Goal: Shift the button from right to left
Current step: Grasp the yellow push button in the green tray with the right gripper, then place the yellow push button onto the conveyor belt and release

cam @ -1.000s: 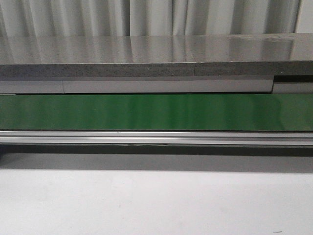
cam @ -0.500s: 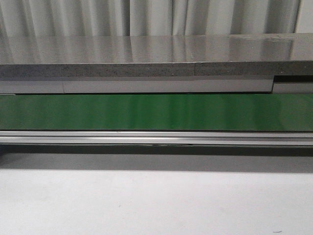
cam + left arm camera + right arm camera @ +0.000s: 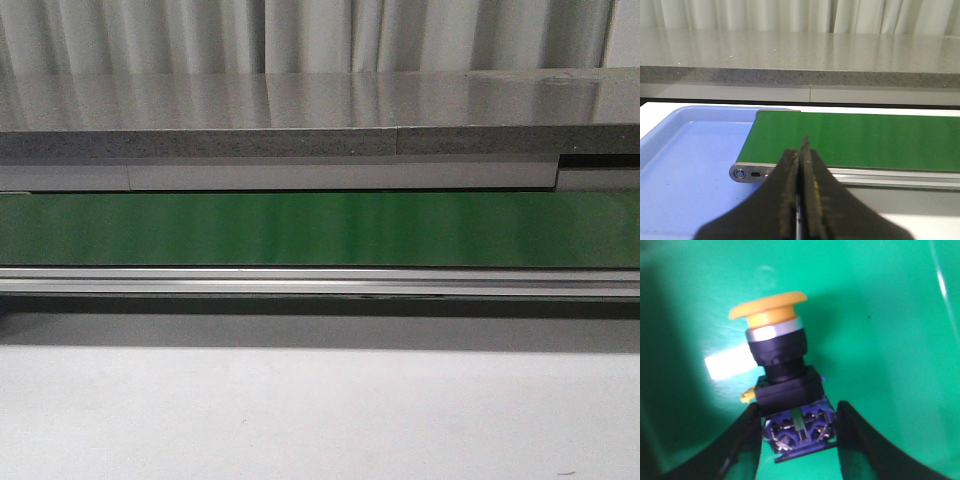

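Note:
My right gripper needs to move the button to the green belt (image 3: 320, 230) before letting go of it. The blue block is hanging over bright green, short of the belt.
The button (image 3: 780, 365) has a round yellow cap, a silver ring, a black body and a blue contact block at its base. It shows only in the right wrist view, over a bright green surface (image 3: 890, 340). My right gripper (image 3: 798, 412) has its two black fingers pressed against both sides of the blue block, so it is shut on the button. My left gripper (image 3: 802, 150) is shut and empty, and sits in front of the left end of the green conveyor belt (image 3: 865, 140). Neither gripper shows in the front view.
A light blue tray (image 3: 685, 150) lies under and beside the belt's left end. The belt (image 3: 320, 228) runs across the front view, with a silver rail (image 3: 320, 283) below it. A grey stone counter (image 3: 300, 110) stands behind, and a white tabletop (image 3: 320, 420) lies in front.

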`<state>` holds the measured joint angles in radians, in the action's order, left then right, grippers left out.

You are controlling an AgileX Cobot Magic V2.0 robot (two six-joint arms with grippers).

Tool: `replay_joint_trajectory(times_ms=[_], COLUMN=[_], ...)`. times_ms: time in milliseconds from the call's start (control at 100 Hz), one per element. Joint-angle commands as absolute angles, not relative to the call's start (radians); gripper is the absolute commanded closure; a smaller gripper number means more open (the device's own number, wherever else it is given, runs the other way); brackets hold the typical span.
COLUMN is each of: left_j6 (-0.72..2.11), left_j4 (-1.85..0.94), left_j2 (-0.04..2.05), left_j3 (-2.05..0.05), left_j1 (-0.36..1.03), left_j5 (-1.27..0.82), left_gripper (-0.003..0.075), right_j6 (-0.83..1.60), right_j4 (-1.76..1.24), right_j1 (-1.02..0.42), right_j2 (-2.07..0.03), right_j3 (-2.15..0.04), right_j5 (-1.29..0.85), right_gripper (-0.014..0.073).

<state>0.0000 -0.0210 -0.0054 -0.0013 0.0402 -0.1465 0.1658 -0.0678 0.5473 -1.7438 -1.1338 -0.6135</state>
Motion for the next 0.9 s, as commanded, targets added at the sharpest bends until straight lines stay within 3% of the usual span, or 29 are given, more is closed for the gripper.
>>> replay_joint_trajectory(times_ms=[0, 300, 600, 780, 890], left_j6=[-0.011, -0.011, -0.011, -0.011, -0.011], left_j4=[-0.027, -0.027, -0.027, -0.027, -0.027], left_j2=[-0.035, -0.035, -0.035, -0.035, -0.035], left_j3=[0.042, 0.042, 0.042, 0.042, 0.042], left_j1=[0.042, 0.042, 0.042, 0.042, 0.042], left_j5=[-0.068, -0.068, -0.068, -0.068, -0.068], left_gripper=[0.0741, 0.0741, 0.0741, 0.0741, 0.0741], right_j6=[0.173, 0.167, 0.118, 0.113, 0.113], right_j4=[-0.076, -0.154, -0.238, -0.236, -0.236], right_j1=[0.53, 0.404, 0.294, 0.285, 0.277], right_j2=[-1.623, -1.472, -1.484, -1.52, -1.546], right_j3=[-1.162, -1.162, -1.112, -1.113, -1.113], right_j5=[-0.625, -0.781, -0.757, -0.754, -0.749], right_gripper=[0.051, 0.051, 0.0508, 0.0433, 0.0326])
